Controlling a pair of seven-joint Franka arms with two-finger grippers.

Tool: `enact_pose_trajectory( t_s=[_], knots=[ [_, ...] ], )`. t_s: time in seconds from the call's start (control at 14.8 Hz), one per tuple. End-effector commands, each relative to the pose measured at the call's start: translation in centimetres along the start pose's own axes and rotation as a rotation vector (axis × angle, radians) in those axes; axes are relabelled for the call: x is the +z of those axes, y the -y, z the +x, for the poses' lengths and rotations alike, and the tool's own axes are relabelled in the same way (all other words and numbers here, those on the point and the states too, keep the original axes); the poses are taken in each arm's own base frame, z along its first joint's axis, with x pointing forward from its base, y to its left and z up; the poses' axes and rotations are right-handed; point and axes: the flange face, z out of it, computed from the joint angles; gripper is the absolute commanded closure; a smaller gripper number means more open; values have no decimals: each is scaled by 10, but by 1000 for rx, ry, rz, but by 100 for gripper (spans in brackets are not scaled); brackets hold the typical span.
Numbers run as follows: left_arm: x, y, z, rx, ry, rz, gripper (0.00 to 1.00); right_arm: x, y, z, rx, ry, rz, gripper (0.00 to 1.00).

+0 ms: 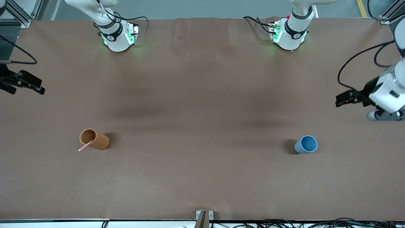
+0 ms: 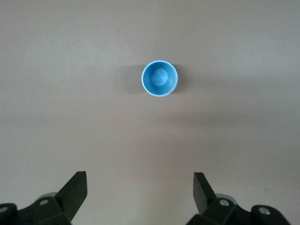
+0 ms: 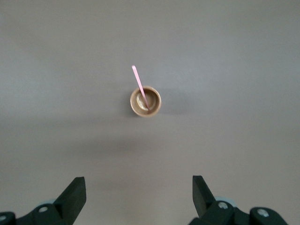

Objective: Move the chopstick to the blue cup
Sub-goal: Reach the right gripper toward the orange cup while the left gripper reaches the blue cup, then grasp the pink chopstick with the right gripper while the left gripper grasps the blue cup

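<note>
The straw's lower end needs to stay free to enter the blue cup (image 1: 306, 144). My right gripper should next grab the straw's top sticking out over the brown cup's rim (image 1: 81, 149).
A thin pale pink straw (image 1: 86, 145) stands leaning in the orange-brown cup (image 1: 98, 141) toward the right arm's end of the table, with its top sticking out over the rim. The right wrist view shows the straw (image 3: 139, 84) and the brown cup (image 3: 151, 110) from above. The blue cup (image 1: 306, 144) stands upright and empty toward the left arm's end, and the left wrist view shows it too (image 2: 159, 78). My right gripper (image 1: 40, 89) (image 3: 139, 187) is open and empty, up over the table's edge at its end. My left gripper (image 1: 338, 101) (image 2: 140, 187) is open and empty over its end.
The brown table cover (image 1: 202, 104) lies flat. The arm bases (image 1: 118, 36) (image 1: 289, 34) stand along the edge farthest from the front camera. A small metal bracket (image 1: 204, 217) and cables sit at the nearest edge.
</note>
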Motion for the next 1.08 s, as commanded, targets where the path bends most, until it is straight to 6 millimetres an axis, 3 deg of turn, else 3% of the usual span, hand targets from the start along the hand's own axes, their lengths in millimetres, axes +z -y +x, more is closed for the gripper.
enact_pose_trajectory(
  t_s=[0.0,0.54,0.74,1.01],
  knots=[
    [44,13,22,-3,5,-4,0,45,4,30,-15,8,-1,0],
    [176,19,79,-6,-69,-26,1,157,4,87,-16,-1,-6,5],
    [205,15,86,2,-59,-31,14,200,3,103,-12,-10,-3,7],
    [236,16,88,49,-21,-34,21,240,4,117,-6,-36,4,11]
  ],
)
